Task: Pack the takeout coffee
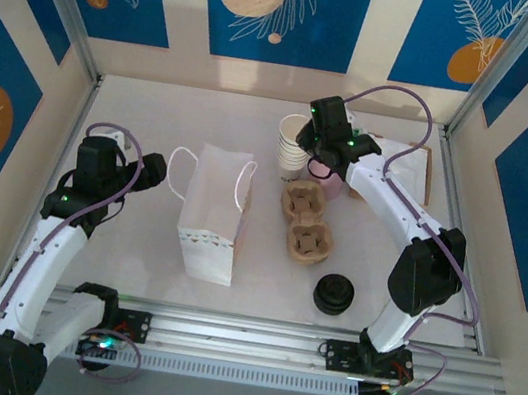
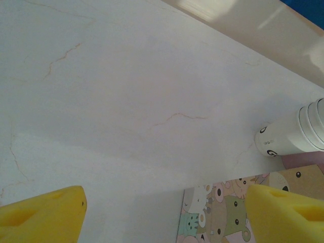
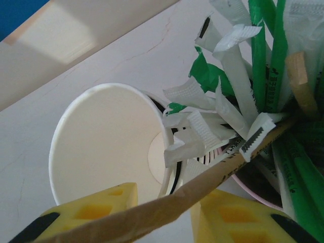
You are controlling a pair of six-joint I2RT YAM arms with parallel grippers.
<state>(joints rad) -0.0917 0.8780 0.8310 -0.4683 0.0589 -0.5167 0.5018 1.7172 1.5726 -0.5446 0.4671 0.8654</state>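
My right gripper should close on the open top cup now, as one finger is inside the cup and one outside, with its rim (image 1: pixel 300 141) (image 3: pixel 165 189) between them.
A white paper bag (image 1: pixel 213 211) stands open mid-table. One two-cup pulp carrier lies to its right, and a stack of black lids (image 1: pixel 334 294) sits nearer the front. My right gripper (image 1: pixel 312 150) straddles the rim of the top cup on the stack of white paper cups (image 1: pixel 291 147), next to a pink holder of wrapped straws (image 1: pixel 328 176). Its jaws (image 3: pixel 164 210) stand a little apart, and a brown paper-wrapped straw (image 3: pixel 212 179) lies slantwise across them beside the open top cup (image 3: pixel 101 147). My left gripper (image 1: pixel 155 171), left of the bag, is open and empty (image 2: pixel 164 215).
A surface printed with cartoon animals (image 2: pixel 223 212) and a white cup stack (image 2: pixel 293 134) show ahead of the left fingers (image 2: pixel 48 215). Green and white wrapped straws (image 3: pixel 263 55) crowd the holder. Walls close in the table on three sides.
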